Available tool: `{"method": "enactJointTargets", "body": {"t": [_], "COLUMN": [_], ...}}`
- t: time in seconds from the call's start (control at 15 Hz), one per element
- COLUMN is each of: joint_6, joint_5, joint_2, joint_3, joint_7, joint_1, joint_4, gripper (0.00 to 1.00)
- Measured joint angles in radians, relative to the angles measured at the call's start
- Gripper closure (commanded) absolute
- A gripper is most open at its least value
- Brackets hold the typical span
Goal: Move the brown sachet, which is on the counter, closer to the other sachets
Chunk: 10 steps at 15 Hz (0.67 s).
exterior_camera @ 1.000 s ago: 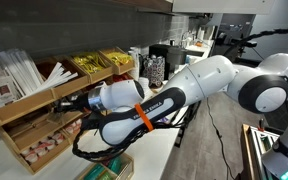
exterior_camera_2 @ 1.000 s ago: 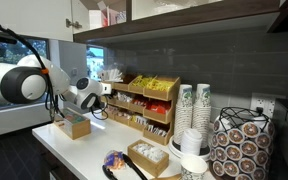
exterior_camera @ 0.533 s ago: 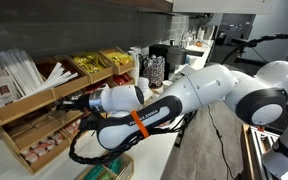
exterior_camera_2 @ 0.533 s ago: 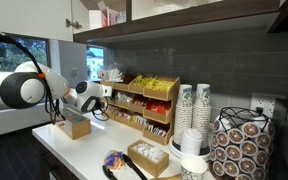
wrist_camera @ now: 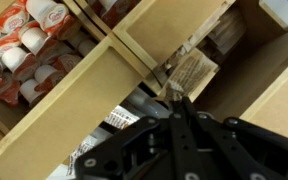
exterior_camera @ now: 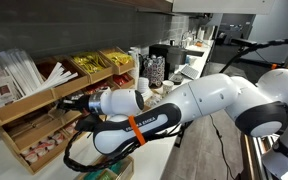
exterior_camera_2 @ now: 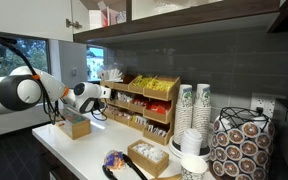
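Note:
My gripper will release the brown sachet, as the brown sachet (wrist_camera: 194,70) is inside the organizer's open section, past the organizer's divider and beside the other sachets.
In the wrist view my gripper (wrist_camera: 174,97) is shut on a small brown sachet (wrist_camera: 194,70), pinching its lower edge. The sachet hangs in front of an open compartment of the wooden organizer (wrist_camera: 94,80). In both exterior views the gripper (exterior_camera: 84,103) (exterior_camera_2: 106,93) is at the front of the organizer (exterior_camera: 29,110) (exterior_camera_2: 144,105), and the sachet itself is too small to make out there. Yellow sachets (exterior_camera: 89,62) fill the upper bins. Red sachets (exterior_camera_2: 156,88) lie in a bin beside them.
Small red-and-white cups (wrist_camera: 29,30) fill the shelves beside the gripper. A wooden box (exterior_camera_2: 76,126) stands on the white counter (exterior_camera_2: 94,150) under the arm. A wooden tray (exterior_camera_2: 149,155), stacked paper cups (exterior_camera_2: 199,105) and a patterned container (exterior_camera_2: 239,150) stand further along.
The arm's elbow and body have swung lower and further along the counter. The gripper has stayed at the organizer front, still shut.

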Motion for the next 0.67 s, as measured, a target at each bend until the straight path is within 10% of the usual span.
{"method": "enactJointTargets", "body": {"t": [0.67], "joint_6": [0.000], "joint_5": [0.122], "joint_2": [0.051], "joint_3": [-0.165], "joint_7": [0.046], "joint_1": [0.071], "joint_4": [0.031], "gripper": [0.00]}}
